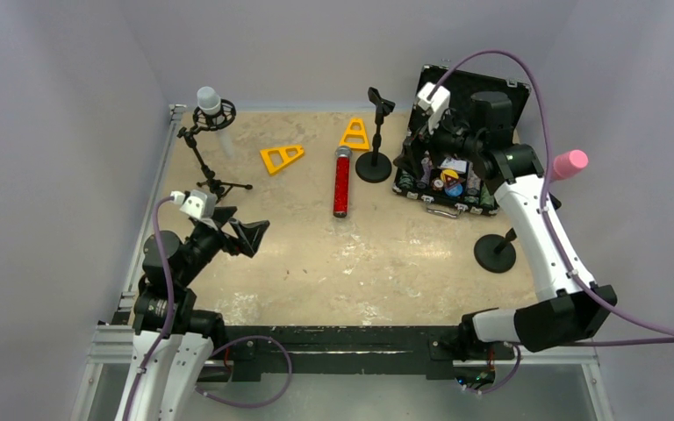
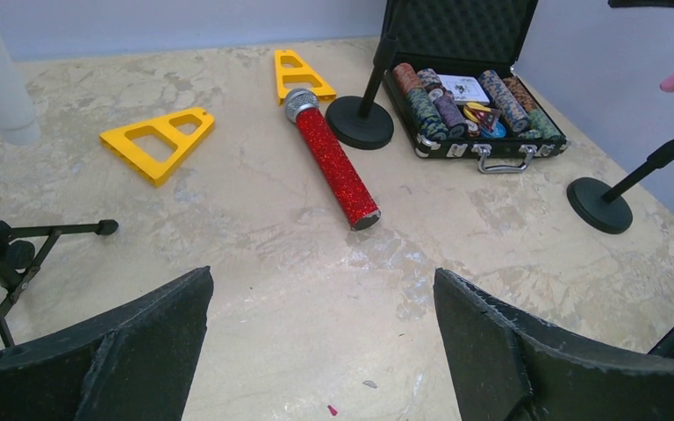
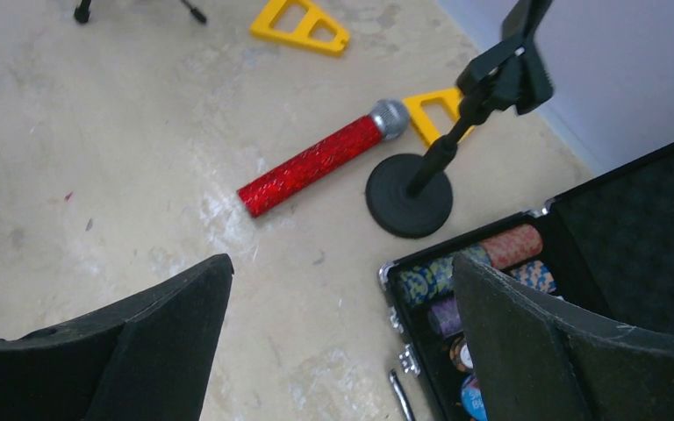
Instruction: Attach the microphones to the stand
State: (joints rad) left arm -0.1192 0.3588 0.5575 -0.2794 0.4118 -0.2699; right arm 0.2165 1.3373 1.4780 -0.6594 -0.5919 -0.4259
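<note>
My right gripper needs to take the black clip by its two arms next and press them together. The clip is there to hold the red microphone.
The glittery red microphone lies flat mid-table, silver head to the back; it also shows in the left wrist view and the right wrist view. An empty clip stand stands right of it. The white microphone sits in a mount on a tripod stand at the back left. The pink microphone sits on a round-base stand at the right. My left gripper is open and empty, front left. My right gripper is open and empty over the case's left edge.
An open black case of poker chips lies at the back right, seen in the left wrist view and the right wrist view too. Two yellow triangular pieces lie near the red microphone's head. Grey walls close in the table.
</note>
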